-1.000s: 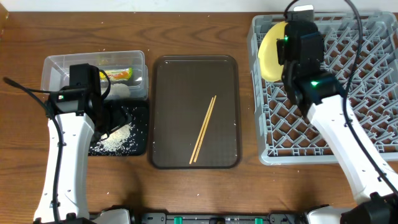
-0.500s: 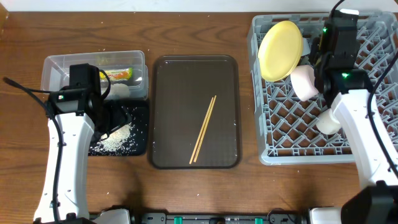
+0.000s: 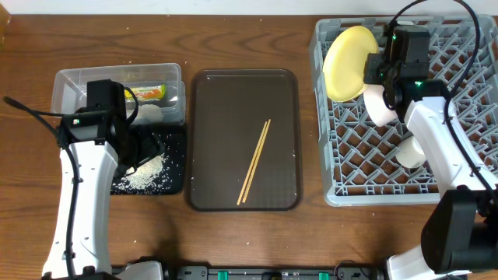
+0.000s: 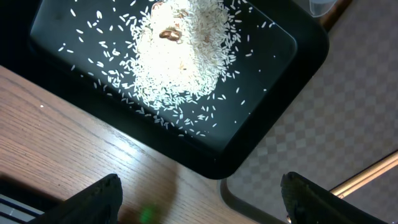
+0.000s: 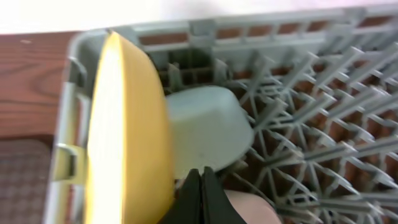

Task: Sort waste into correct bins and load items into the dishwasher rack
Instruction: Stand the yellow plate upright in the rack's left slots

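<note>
My right gripper's shut fingers stand beside the yellow plate [image 3: 350, 53], so lifting now would leave it on edge in the rack and bring my right gripper up empty.
The yellow plate [image 3: 350, 53] stands on edge in the far left corner of the grey dishwasher rack [image 3: 467, 117]. The white bowl [image 3: 379, 105] and small white cup [image 3: 410, 153] lie in the rack. My right gripper [image 3: 380, 64] is shut and empty beside the plate [image 5: 127, 130], its tips [image 5: 200, 180] just short of the light blue bowl [image 5: 202, 124]. The chopsticks [image 3: 254, 161] lie on the brown tray [image 3: 210, 101]. My left gripper [image 3: 148, 148] is open above the black tray [image 3: 175, 183], which holds rice [image 4: 183, 56]. The clear tub [image 3: 70, 82] holds the wrapper [image 3: 148, 92] and white scrap [image 3: 148, 114].
The brown serving tray lies between the two bins and the rack. In the left wrist view the black tray's corner [image 4: 280, 81] nearly meets the brown tray [image 4: 348, 112]. A few rice grains lie on the table by the tub.
My right gripper swung from over the plate to the right, then back left beside the plate; the white bowl and cup came into view. The left arm has not moved.
</note>
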